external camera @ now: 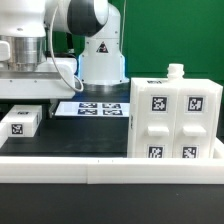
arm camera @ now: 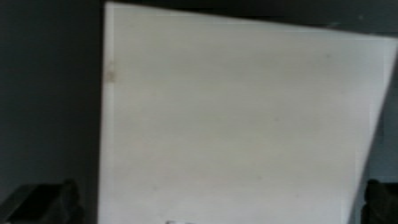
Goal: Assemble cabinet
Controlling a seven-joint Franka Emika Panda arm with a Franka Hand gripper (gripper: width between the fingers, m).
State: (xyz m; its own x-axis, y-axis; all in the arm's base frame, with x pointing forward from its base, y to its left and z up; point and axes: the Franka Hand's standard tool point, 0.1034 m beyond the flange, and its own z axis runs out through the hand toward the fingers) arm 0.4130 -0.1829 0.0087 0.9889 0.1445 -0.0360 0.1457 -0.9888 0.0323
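Note:
My fingers are on either side of the white block (external camera: pixel 20 122). My gripper needs to close on the block now.
The cabinet (external camera: pixel 175 120), a large white box with tagged panels on its face, stands at the exterior view's right. At that view's left a small white tagged block (external camera: pixel 20 122) lies on the black table, and my gripper (external camera: pixel 22 98) hangs just above it. The wrist view is filled by a plain white part (arm camera: pixel 240 110), blurred and very close. My gripper (arm camera: pixel 214 208) is open; its dark fingertips (arm camera: pixel 43 205) stand wide apart on either side of that part. I cannot tell whether they touch it.
The marker board (external camera: pixel 95 107) lies flat on the table in front of the robot's white base (external camera: pixel 100 55). A raised white rim (external camera: pixel 100 165) runs along the table's front edge. A small white knob (external camera: pixel 176 70) sticks up from the cabinet's top.

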